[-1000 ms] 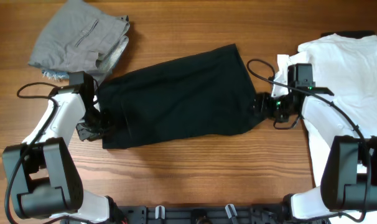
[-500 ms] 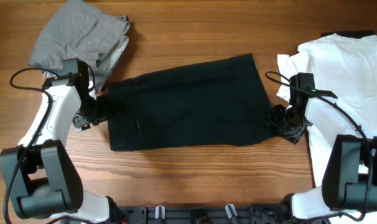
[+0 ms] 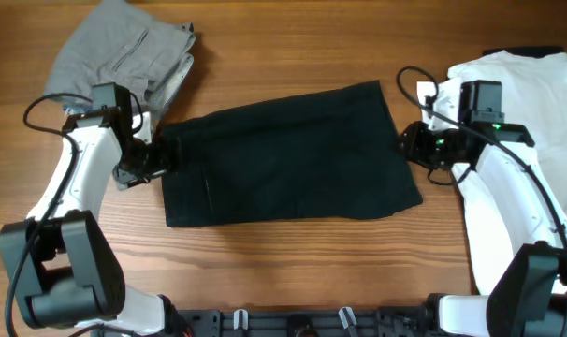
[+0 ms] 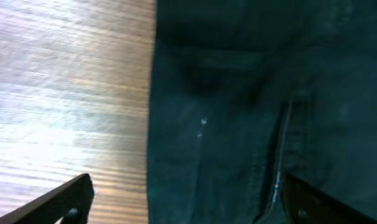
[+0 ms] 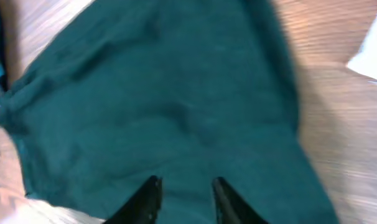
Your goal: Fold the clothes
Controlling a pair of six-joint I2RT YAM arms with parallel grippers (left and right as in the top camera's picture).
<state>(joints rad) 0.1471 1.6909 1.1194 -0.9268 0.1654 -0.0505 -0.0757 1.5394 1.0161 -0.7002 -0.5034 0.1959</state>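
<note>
The dark green garment (image 3: pixel 288 154) has its edge (image 3: pixel 173 185) beside the stitched seam. My left gripper will pick it up there next, so I can then fold that end across.
A dark green garment (image 3: pixel 288 154) lies flat across the middle of the table, folded into a rough rectangle. My left gripper (image 3: pixel 158 157) hovers at its left edge. In the left wrist view it (image 4: pixel 187 200) is open wide over the cloth's edge (image 4: pixel 238 112), beside a zip seam, with nothing between the fingers. My right gripper (image 3: pixel 413 146) is at the garment's right edge. In the right wrist view its black fingertips (image 5: pixel 146 198) stand a narrow gap apart above the cloth (image 5: pixel 163 106), and the gripper (image 5: pixel 185 190) holds nothing.
A crumpled grey garment (image 3: pixel 115 56) lies at the back left, close to my left arm. A white shirt (image 3: pixel 531 103) is spread at the right under my right arm. Bare wood (image 3: pixel 293 253) shows in front of the dark garment.
The dark garment was drawn right and now lies flatter. My left gripper let go, opened wide and moved up its left edge. My right gripper rose above the right edge.
</note>
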